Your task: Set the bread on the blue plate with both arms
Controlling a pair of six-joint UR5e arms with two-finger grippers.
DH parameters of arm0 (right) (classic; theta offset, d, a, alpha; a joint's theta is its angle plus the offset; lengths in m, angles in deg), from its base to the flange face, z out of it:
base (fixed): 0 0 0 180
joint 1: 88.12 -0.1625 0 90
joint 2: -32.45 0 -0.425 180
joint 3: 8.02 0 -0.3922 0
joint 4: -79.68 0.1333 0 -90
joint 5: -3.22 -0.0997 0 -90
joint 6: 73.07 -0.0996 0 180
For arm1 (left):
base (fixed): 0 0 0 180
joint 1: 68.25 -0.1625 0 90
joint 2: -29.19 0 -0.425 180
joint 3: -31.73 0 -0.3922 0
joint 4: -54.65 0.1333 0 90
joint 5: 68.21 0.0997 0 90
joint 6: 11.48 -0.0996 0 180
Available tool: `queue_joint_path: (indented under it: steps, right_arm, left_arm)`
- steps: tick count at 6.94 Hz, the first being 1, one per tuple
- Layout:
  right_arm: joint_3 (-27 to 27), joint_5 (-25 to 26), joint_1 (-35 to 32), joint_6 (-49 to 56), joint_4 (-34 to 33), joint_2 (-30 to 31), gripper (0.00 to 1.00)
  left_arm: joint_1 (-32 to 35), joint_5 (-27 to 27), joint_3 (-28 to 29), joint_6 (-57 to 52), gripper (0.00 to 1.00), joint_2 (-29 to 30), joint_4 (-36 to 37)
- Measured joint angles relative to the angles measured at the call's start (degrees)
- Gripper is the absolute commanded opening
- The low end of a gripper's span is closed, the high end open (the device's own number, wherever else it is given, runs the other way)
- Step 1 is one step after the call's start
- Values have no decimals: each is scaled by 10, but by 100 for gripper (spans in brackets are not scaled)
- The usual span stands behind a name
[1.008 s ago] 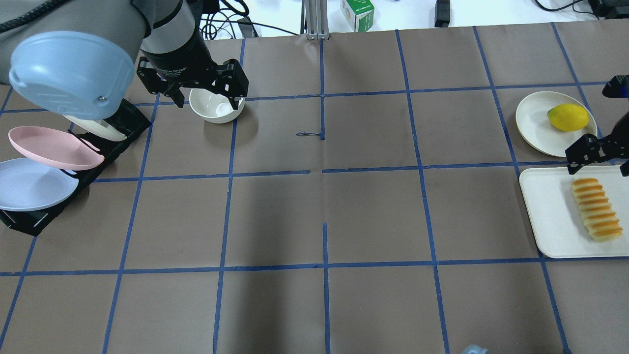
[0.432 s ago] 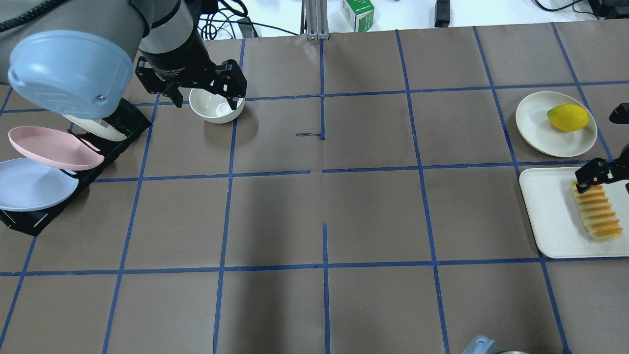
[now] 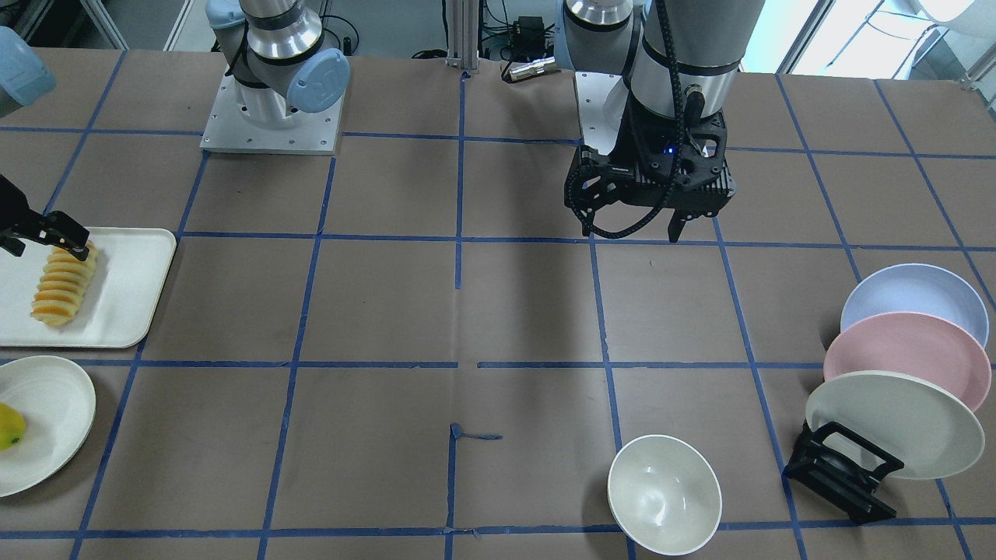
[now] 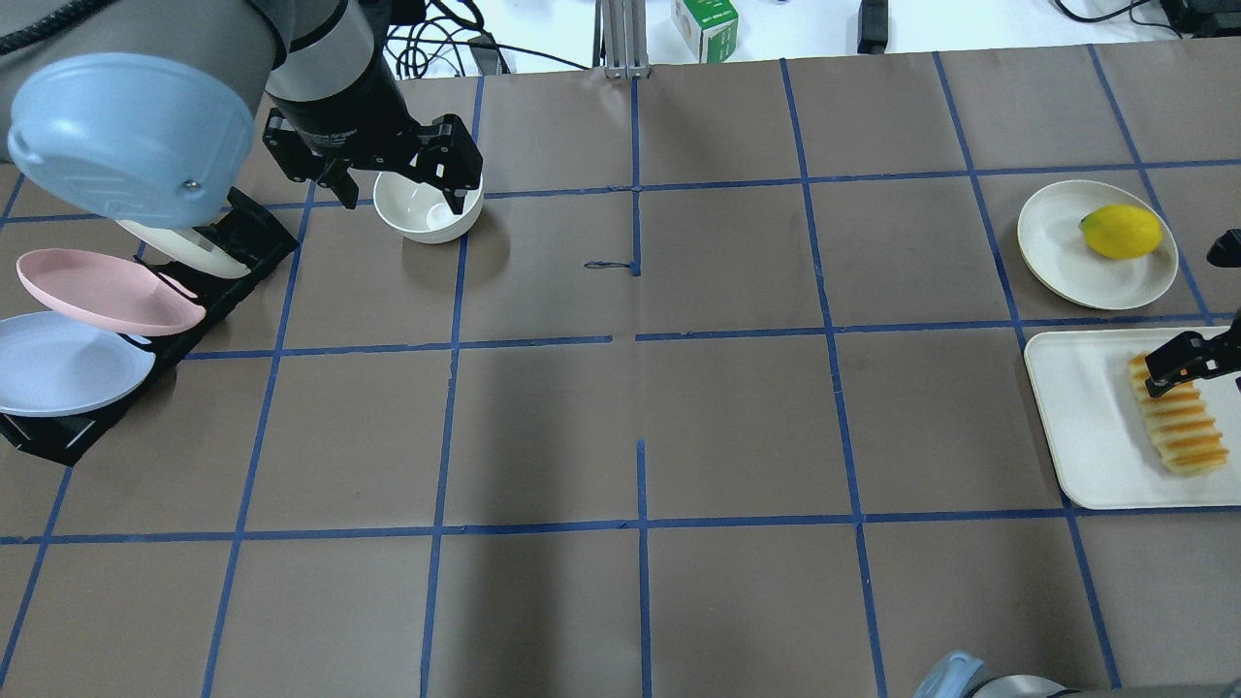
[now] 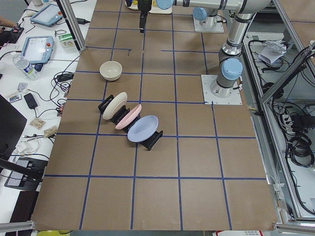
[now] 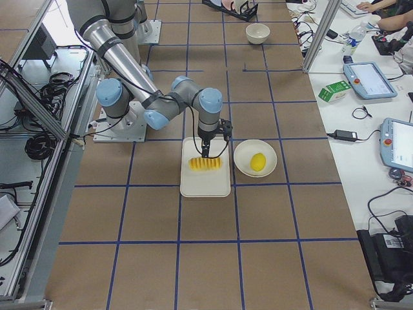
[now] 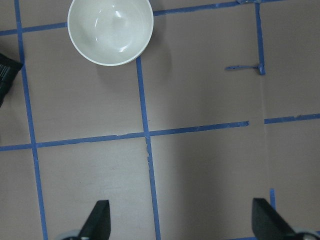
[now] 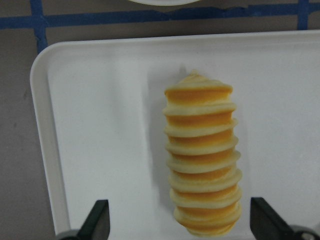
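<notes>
Next, the right gripper grabs the bread around its middle (image 3: 65,284) (image 8: 203,156) to keep both ends balanced.
The bread (image 4: 1181,427) lies lengthwise on a white tray (image 4: 1081,427) at the table's right edge; it also shows in the front view (image 3: 62,285) and the right wrist view (image 8: 202,160). My right gripper (image 8: 182,227) is open and hangs above the loaf's far end, one finger on each side; one finger (image 4: 1175,361) shows in the overhead view. The blue plate (image 4: 58,364) leans in a black rack at the left, nearest the robot, also in the front view (image 3: 918,299). My left gripper (image 4: 407,197) is open and empty, high over the table near a white bowl.
A white bowl (image 4: 428,208) stands at the back left. The black rack (image 4: 247,233) also holds a pink plate (image 4: 107,289) and a cream plate (image 3: 895,424). A yellow fruit (image 4: 1121,232) sits on a cream plate (image 4: 1052,242) beyond the tray.
My right gripper has moved from the tray's far edge towards the robot and now stands over the loaf's far end. My left arm has shifted slightly left and back.
</notes>
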Motion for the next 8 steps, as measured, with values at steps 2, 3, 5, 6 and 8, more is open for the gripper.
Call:
queue_joint_path:
  steps: [2,3,5,6,8]
  right_arm:
    - [0,4,4,27,-38,-28,100]
    - [0,3,5,31,-43,-39,100]
    - [0,4,6,54,-72,-66,100]
    - [1,5,6,60,-82,-74,100]
    - [1,5,6,64,-86,-90,100]
  left_arm:
    - [-23,-30,3,-7,100,0,-7]
    - [-24,-29,1,-8,100,-2,-8]
    - [-22,-19,2,-7,100,-6,-23]
    - [-22,-16,1,-6,100,-8,-28]
    - [-22,-17,-1,-7,100,-9,-30]
